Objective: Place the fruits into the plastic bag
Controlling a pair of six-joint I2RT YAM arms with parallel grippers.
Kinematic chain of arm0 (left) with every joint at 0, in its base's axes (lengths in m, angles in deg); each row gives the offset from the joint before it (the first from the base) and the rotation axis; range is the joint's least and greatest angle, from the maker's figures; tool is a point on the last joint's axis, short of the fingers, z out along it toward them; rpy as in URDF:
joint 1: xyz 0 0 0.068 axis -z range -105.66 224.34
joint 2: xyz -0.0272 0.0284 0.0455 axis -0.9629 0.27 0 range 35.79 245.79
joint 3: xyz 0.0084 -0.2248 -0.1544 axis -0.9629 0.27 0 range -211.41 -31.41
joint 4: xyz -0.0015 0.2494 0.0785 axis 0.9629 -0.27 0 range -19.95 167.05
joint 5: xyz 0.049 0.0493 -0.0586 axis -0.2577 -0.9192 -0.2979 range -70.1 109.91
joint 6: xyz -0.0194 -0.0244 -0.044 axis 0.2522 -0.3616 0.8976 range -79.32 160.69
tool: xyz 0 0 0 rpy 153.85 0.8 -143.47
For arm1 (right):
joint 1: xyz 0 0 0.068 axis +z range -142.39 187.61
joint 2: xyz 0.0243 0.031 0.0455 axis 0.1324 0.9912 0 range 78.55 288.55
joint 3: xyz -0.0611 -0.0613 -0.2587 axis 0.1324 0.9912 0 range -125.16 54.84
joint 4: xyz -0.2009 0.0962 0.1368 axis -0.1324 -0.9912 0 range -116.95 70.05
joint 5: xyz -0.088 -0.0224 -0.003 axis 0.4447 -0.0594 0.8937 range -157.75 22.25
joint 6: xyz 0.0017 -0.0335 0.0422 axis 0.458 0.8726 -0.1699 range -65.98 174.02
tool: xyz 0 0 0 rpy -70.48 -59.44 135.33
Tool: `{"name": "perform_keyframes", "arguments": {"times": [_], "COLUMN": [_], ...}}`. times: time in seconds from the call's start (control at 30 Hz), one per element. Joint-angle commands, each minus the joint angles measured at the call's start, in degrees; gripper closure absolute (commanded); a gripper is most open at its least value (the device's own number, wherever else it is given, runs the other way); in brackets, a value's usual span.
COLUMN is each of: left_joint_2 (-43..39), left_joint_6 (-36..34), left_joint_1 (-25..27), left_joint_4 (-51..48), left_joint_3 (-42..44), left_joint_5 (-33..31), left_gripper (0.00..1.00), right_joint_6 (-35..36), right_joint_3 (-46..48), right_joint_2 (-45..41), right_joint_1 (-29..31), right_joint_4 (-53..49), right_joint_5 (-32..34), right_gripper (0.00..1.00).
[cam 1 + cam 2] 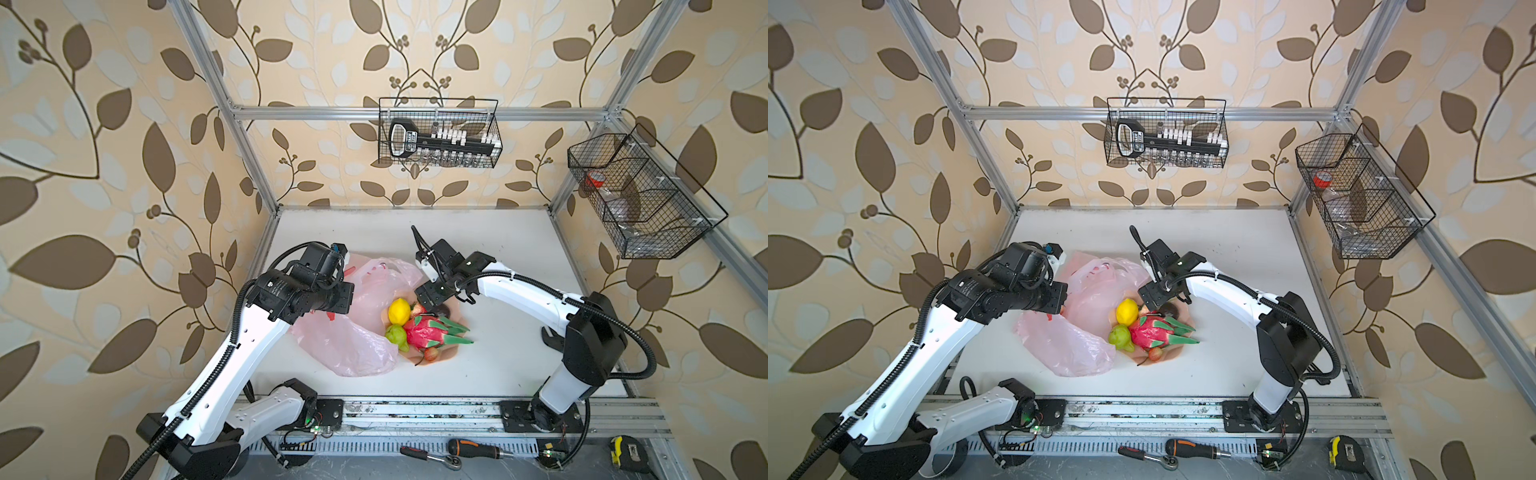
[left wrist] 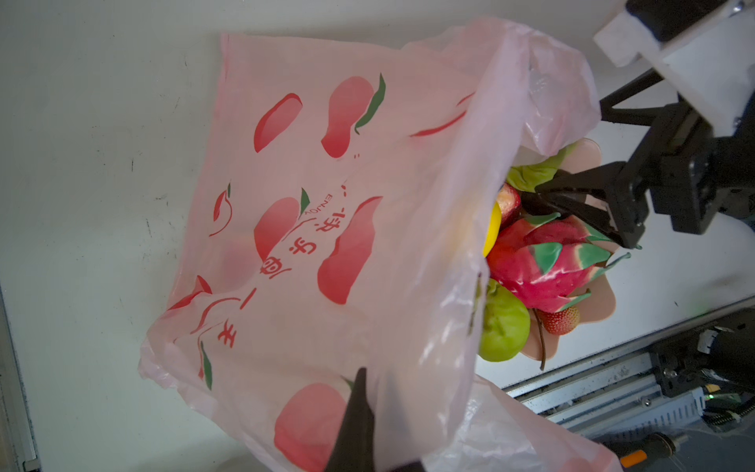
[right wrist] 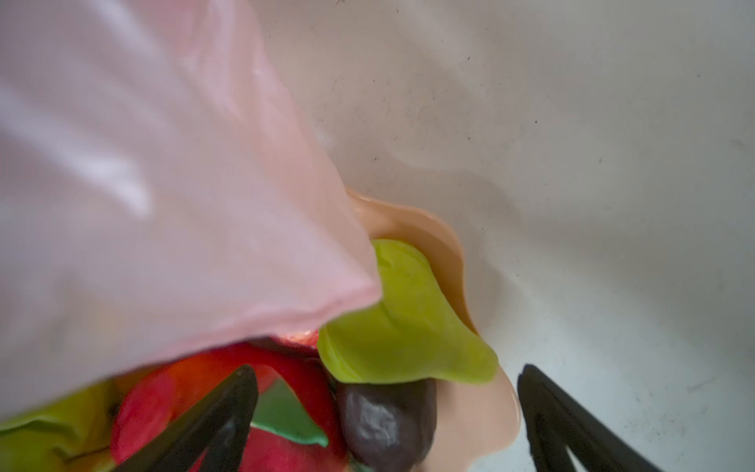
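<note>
I should lower my right gripper about 3 cm and move it about 1 cm outward, toward the pear, before I close it. My fingertips stop short of the second pear (image 3: 406, 327), and the plum (image 3: 388, 421) is between them.
The pink plastic bag (image 1: 353, 345) (image 1: 1071, 349) lies crumpled left of the peach plate (image 1: 451, 353). My left gripper (image 2: 367, 408) is shut on the bag's edge (image 2: 408, 286) and holds its mouth up beside the plate. On the plate lie a lemon (image 1: 399, 311), a green pear (image 1: 395, 334), a dragon fruit (image 1: 428, 332), a strawberry (image 1: 431, 354) and a dark plum (image 3: 388, 421). A second pear (image 3: 400, 327) rests against the plum. My right gripper (image 3: 387, 369) (image 1: 438, 305) hovers open over the plate's far side, its fingers on either side of the plum and apart from it.
A wire basket (image 1: 440, 133) hangs on the back wall and another (image 1: 640, 195) on the right wall. A screwdriver (image 1: 478, 449), a ratchet (image 1: 432, 457) and a tape measure (image 1: 627, 453) lie along the front rail (image 1: 415, 411).
</note>
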Motion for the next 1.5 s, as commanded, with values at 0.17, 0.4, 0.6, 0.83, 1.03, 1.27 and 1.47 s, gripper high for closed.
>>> {"name": "perform_keyframes", "arguments": {"times": [0.17,0.4,0.6,0.83,1.03,1.27,1.47], "left_joint_2": [-1.3,-1.6,-1.7,-1.9,-1.9,-1.9,-1.9], "left_joint_6": [-0.1,0.1,0.2,0.3,0.2,0.1,0.2], "left_joint_1": [-0.2,-0.2,-0.2,-0.2,-0.2,-0.2,-0.2], "left_joint_4": [0.4,0.6,0.6,0.5,0.4,0.5,0.5], "left_joint_3": [0.4,0.9,1.0,1.1,1.1,1.0,1.1], "left_joint_5": [0.4,0.3,0.4,0.4,0.2,0.2,0.3], "left_gripper": [0.98,0.98,0.98,0.98,0.98,0.98,0.98], "right_joint_6": [3.6,4.5,4.2,3.6,2.6,1.3,0.4], "right_joint_3": [-2.4,-2.0,-1.4,-0.8,-0.6,-0.8,-0.6], "right_joint_2": [4.1,5.6,6.0,5.2,3.4,0.7,-1.9], "right_joint_1": [-0.8,-1.1,-1.4,-1.4,-1.4,-1.7,-2.3], "right_joint_4": [1.3,1.3,1.7,2.1,2.2,2.1,1.5], "right_joint_5": [-1.2,-2.2,-2.2,-1.7,-1.4,-1.1,-1.9], "right_gripper": [0.03,0.10,0.20,0.42,0.49,0.56,0.58]}}
